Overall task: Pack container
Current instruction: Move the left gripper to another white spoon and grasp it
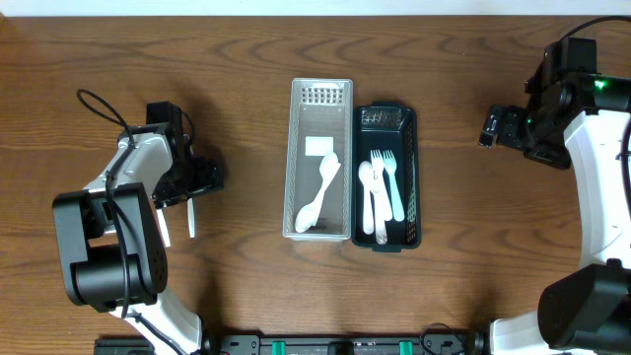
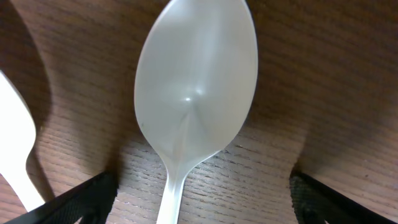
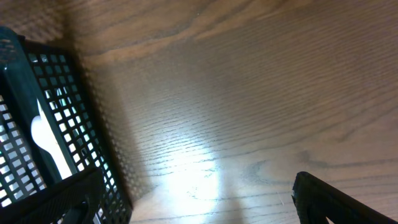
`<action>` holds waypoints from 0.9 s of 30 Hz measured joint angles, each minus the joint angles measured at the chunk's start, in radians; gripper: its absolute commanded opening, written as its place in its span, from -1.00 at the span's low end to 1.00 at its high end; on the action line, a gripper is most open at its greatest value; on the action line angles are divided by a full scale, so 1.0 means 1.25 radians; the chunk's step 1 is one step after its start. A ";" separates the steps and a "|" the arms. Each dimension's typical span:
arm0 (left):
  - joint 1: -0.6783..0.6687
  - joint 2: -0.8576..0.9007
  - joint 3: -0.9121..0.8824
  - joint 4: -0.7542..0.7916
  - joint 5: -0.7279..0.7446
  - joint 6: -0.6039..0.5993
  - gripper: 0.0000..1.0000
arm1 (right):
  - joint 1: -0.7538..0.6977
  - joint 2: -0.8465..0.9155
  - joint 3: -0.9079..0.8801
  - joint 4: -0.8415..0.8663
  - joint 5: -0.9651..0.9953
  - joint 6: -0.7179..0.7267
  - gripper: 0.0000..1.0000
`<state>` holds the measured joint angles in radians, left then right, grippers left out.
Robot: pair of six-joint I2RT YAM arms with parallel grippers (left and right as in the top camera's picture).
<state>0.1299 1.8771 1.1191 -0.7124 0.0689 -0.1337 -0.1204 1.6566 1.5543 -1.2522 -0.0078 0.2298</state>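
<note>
Both fingers of my left gripper reach their shadows on the wood, on either side of the spoon's handle (image 1: 191, 218) (image 2: 170, 202), so it is now time to close on the white spoon.
A white plastic spoon (image 2: 196, 81) lies bowl-up on the wooden table, its handle running back between the two fingers of my left gripper (image 2: 199, 208). The jaws stand wide, apart from the handle on both sides. In the overhead view that gripper (image 1: 200, 179) is at the left, with a white handle (image 1: 190, 223) sticking out below it. A light grey basket (image 1: 301, 118) holds two white spoons (image 1: 317, 193). The dark green basket (image 1: 411, 148) beside it holds a white fork, a light blue fork and a white spoon (image 1: 381, 192). My right gripper (image 1: 490, 128) is open and empty, right of the baskets.
Another white utensil (image 2: 13, 146) lies at the left edge of the left wrist view, close to the left finger. In the right wrist view the dark green basket's mesh wall (image 3: 81, 112) stands close on the left of my right gripper (image 3: 196, 205), with bare wood below it.
</note>
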 measured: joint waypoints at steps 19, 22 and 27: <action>0.000 0.000 0.000 -0.020 0.003 0.001 -0.86 | 0.000 0.000 0.000 0.000 0.000 0.000 0.99; 0.000 0.000 0.000 -0.021 0.003 0.000 -0.88 | 0.000 0.000 0.000 0.000 0.000 0.000 0.98; -0.005 -0.012 0.000 -0.041 0.002 -0.003 -0.88 | 0.000 0.000 0.000 0.000 0.000 0.000 0.99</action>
<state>0.1238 1.8622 1.1187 -0.7635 0.0715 -0.1375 -0.1204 1.6566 1.5543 -1.2522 -0.0078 0.2298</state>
